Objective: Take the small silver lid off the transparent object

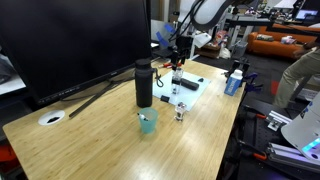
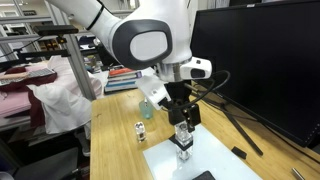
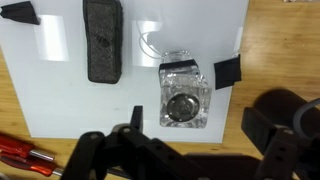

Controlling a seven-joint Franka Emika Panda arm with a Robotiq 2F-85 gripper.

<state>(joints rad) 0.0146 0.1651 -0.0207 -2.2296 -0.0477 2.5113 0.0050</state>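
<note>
I should close my gripper on the silver lid (image 3: pixel 182 105) now, since its open fingers are at the same height as the lid on each side.
The transparent object (image 3: pixel 185 80) is a clear square-sided container standing on a white sheet (image 3: pixel 60 95). The small silver lid (image 3: pixel 182 105) sits on its top. My gripper (image 3: pixel 194 118) is open, with one dark finger on each side of the container in the wrist view. In both exterior views the gripper (image 1: pixel 177 68) (image 2: pixel 183 124) hangs straight over the container (image 1: pixel 178 86) (image 2: pixel 184 141), its fingertips close above the top. The jaws hold nothing.
A tall black bottle (image 1: pixel 144 83), a teal cup (image 1: pixel 148 122) and a short clear jar (image 1: pixel 180 112) (image 2: pixel 141 132) stand on the wooden table. A black pad (image 3: pixel 100 40) lies on the sheet. A large monitor (image 1: pixel 70 40) is behind.
</note>
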